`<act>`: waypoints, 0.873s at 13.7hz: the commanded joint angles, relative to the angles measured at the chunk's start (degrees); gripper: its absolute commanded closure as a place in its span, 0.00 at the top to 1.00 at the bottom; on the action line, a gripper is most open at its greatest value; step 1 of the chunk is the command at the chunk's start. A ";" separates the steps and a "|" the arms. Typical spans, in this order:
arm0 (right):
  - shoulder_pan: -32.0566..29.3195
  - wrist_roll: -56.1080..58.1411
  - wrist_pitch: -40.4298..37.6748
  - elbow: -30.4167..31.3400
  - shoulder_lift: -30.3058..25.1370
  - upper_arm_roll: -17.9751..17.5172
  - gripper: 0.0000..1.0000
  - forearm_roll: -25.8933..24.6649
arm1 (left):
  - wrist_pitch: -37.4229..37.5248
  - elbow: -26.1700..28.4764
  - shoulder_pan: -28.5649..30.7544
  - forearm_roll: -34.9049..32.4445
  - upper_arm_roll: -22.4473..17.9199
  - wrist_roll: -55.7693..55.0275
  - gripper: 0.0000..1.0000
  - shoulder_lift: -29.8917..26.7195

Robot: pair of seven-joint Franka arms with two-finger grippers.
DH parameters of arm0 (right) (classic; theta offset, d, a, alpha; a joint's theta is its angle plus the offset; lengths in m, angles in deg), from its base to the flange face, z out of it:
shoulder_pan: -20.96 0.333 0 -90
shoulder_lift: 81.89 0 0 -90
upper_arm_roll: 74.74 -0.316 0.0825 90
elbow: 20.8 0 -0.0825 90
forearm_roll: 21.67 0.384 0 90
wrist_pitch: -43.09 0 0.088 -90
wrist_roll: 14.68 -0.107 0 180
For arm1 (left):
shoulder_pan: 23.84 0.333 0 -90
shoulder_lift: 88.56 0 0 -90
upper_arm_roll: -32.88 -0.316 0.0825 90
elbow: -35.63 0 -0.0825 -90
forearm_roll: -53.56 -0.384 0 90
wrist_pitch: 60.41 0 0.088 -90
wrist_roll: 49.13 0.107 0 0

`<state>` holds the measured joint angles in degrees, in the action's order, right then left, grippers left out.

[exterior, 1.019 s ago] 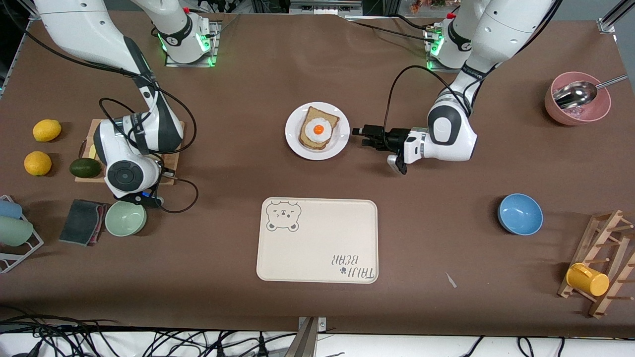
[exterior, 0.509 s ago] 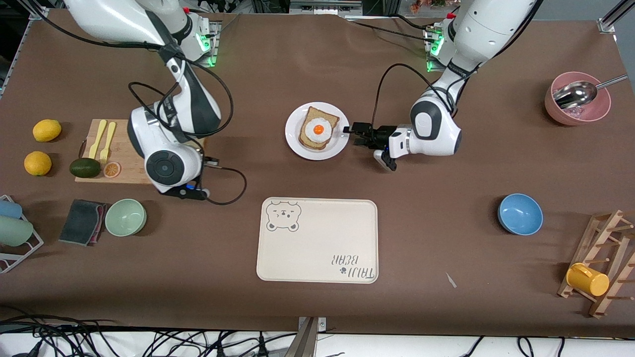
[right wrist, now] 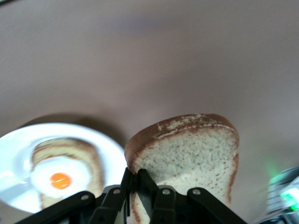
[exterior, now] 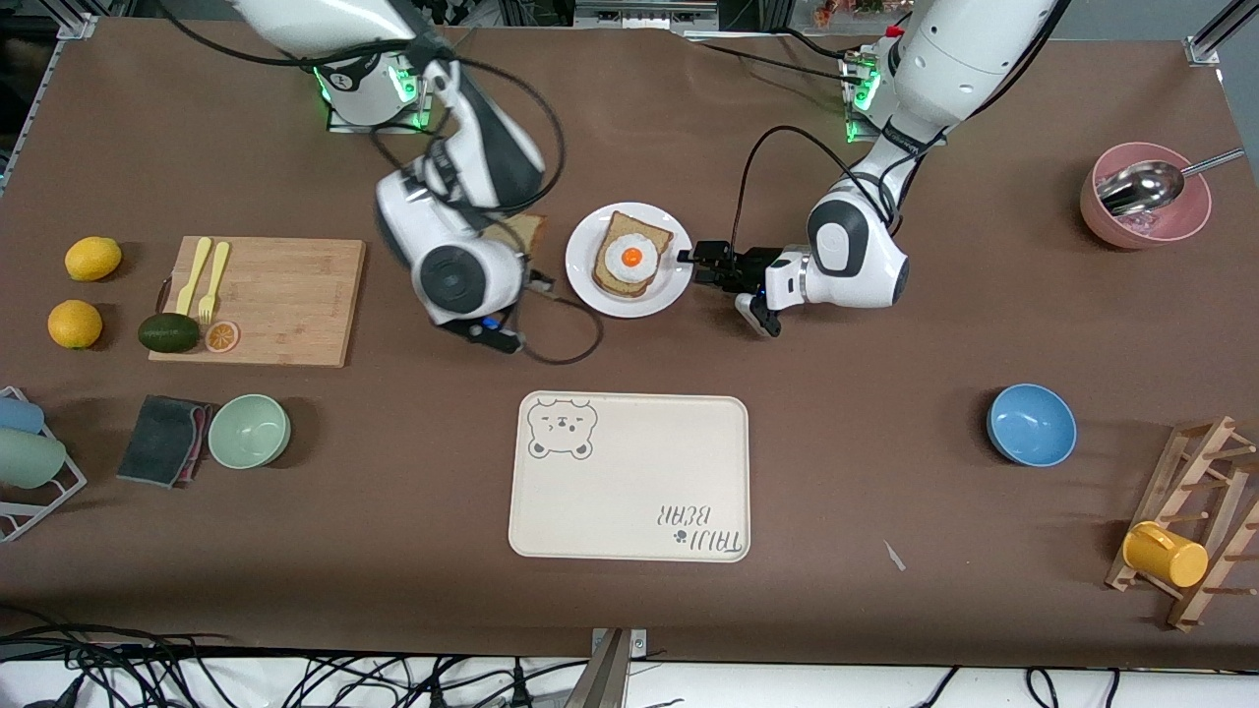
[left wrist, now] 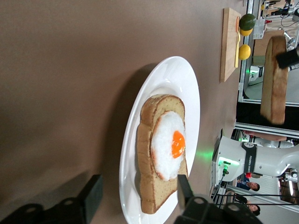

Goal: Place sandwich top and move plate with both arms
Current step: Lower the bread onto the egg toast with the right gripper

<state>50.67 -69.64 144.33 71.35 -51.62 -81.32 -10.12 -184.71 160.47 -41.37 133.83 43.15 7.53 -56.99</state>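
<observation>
The sandwich top (exterior: pixel 524 232) hangs beside the plate, short of the egg slice (exterior: pixel 630 256), so it is too early to release. My right gripper moves it toward the slice next.
The white plate (exterior: pixel 582 258) lies mid-table and carries a darker slice with a fried egg (exterior: pixel 629 258). My left gripper (exterior: pixel 696 264) is at the plate's rim on the left arm's end. It is open, one finger (left wrist: pixel 91 196) under the plate's edge (left wrist: pixel 173 77) and one above. My right gripper (right wrist: pixel 140 179) is shut on the sandwich top (right wrist: pixel 187 149) and holds it upright above the table beside the plate (right wrist: pixel 14 154). In the front view only a corner of the sandwich top (exterior: pixel 528 231) shows past the right wrist (exterior: pixel 457 280).
A cream bear tray (exterior: pixel 629 477) lies nearer the camera than the plate. Toward the right arm's end are a cutting board (exterior: pixel 285 300) with forks, an avocado, lemons and a green bowl (exterior: pixel 249 431). Toward the left arm's end are a blue bowl (exterior: pixel 1031 425), a pink bowl (exterior: pixel 1146 202) and a mug rack (exterior: pixel 1180 521).
My right arm has swung from over the cutting board to beside the plate, carrying the sandwich top. My left gripper has moved down to the plate's rim and its fingers have narrowed.
</observation>
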 commanded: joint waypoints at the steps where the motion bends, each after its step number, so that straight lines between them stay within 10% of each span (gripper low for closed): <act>1: 4.73 -7.60 6.23 -1.27 3.21 0.61 0.00 2.94 | -0.77 0.06 -0.49 2.34 -0.17 2.41 0.71 0.95; 12: 12.39 -12.71 19.53 -2.94 9.28 0.69 0.00 5.58 | -0.77 0.15 -0.32 2.78 -0.08 3.20 0.48 1.04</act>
<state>62.60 -81.83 164.07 70.74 -43.25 -81.17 -5.78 -184.94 160.45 -41.37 133.83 43.17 8.67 -55.91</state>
